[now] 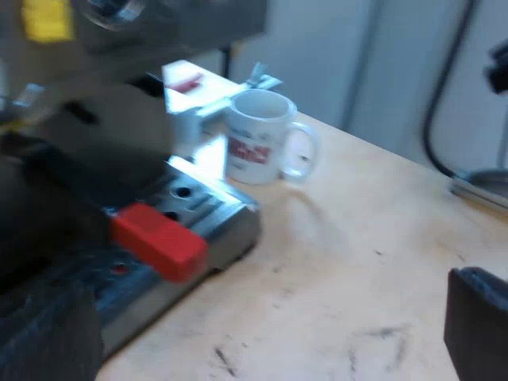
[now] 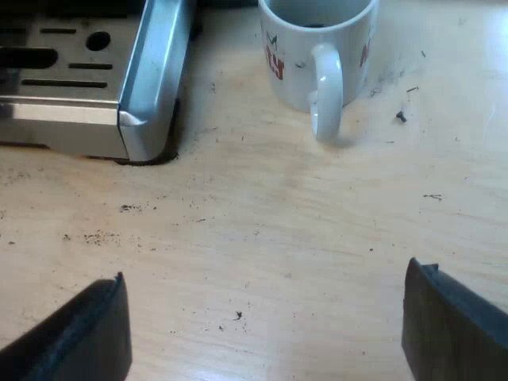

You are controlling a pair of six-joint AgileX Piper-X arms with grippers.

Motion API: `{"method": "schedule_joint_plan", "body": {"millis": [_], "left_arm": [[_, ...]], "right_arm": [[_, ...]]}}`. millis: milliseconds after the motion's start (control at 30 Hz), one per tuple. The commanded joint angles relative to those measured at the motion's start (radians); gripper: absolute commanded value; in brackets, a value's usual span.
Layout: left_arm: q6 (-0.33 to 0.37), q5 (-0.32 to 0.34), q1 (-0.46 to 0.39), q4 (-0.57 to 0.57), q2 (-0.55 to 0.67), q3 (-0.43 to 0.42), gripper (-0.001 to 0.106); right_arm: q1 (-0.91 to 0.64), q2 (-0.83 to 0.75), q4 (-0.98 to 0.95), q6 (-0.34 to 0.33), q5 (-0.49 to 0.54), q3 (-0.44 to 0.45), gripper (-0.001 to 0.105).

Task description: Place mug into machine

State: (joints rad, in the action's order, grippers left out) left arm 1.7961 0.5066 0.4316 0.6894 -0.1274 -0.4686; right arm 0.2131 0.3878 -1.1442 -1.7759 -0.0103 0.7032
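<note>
The mug's body (image 2: pixel 290 59) is round and wide, so my right gripper needs to grab the mug by its narrow, flat-sided handle (image 2: pixel 327 93) next.
A white mug (image 1: pixel 258 139) with red print stands upright on the wooden table, just beside the espresso machine's metal drip tray (image 1: pixel 208 208). The holder's handle sticks out over the tray, and its red end (image 1: pixel 159 240) shows close to one finger of my left gripper (image 1: pixel 262 341). That gripper is open and holds nothing. In the right wrist view the mug (image 2: pixel 317 44) sits ahead of my right gripper (image 2: pixel 266 333), its handle (image 2: pixel 327 99) turned toward the fingers. The right gripper is open, a short way back from the mug, over bare table.
The slotted drip tray (image 2: pixel 151 79) has a raised steel corner next to the mug. Dark specks dot the table (image 2: pixel 262 222). A black cable (image 1: pixel 436 111) and a grey base stand at the table's far side, before a pale wall.
</note>
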Motion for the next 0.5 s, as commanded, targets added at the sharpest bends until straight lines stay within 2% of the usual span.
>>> {"method": "schedule_joint_plan", "body": {"millis": [33,167,300,433,500], "left_arm": [[0.001,0.015,0.027,-0.051,-0.009,0.039,0.089],[-0.007,0.027,0.042,-0.140,-0.009,0.130,0.088],[-0.006,0.027,0.042,-0.232,-0.010,0.213,0.083],[-0.006,0.027,0.042,-0.281,-0.012,0.253,0.082],[-0.006,0.027,0.042,-0.284,-0.012,0.257,0.082]], "right_arm": [[0.001,0.024,0.042,0.000,-0.002,0.004,0.071],[0.001,0.069,0.088,0.000,-0.002,0.004,0.071],[0.001,0.109,0.113,0.000,0.016,0.004,0.071],[0.001,0.150,0.153,0.000,0.083,0.001,0.071],[0.001,0.187,0.231,0.000,0.107,-0.024,0.071]]}}
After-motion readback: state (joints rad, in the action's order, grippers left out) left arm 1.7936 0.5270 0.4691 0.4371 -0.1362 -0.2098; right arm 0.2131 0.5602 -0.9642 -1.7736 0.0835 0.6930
